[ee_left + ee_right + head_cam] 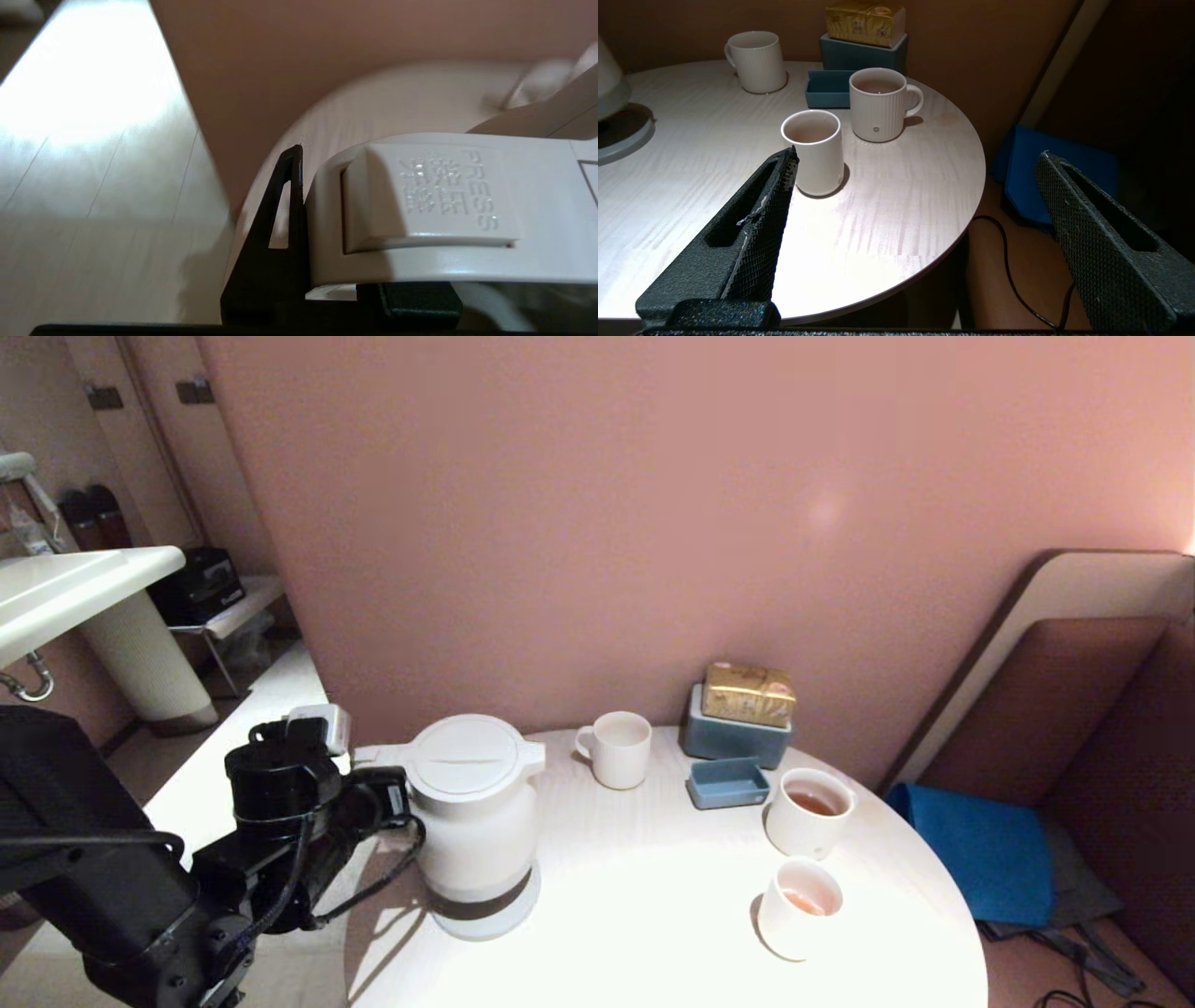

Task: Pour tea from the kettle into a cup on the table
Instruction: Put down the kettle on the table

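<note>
My left gripper should keep holding the kettle and lower it about 7 cm before letting go, until the kettle's lower edge [479,894] is down on the round base; the head view shows a dark gap between them.
The white kettle [476,821] is held upright just above its round base at the left of the round white table [653,896]. My left gripper [397,798] is shut on its loop handle. In the left wrist view a black finger [280,261] presses against the handle's top [420,200] by the PRESS button. The small white handleless cup [798,907] stands at the front right with a little reddish tea [805,901] in it. My right gripper [917,156] is out of the head view. It hangs open over the table's right front edge with nothing in it, the cup [815,151] just beyond one finger.
A white mug [810,812] with tea stands behind the cup. Another white mug [618,749] sits at the back. A blue box [733,737] with a gold packet and a small blue tray [728,782] stand by the pink wall. A blue cushion [980,845] lies right of the table.
</note>
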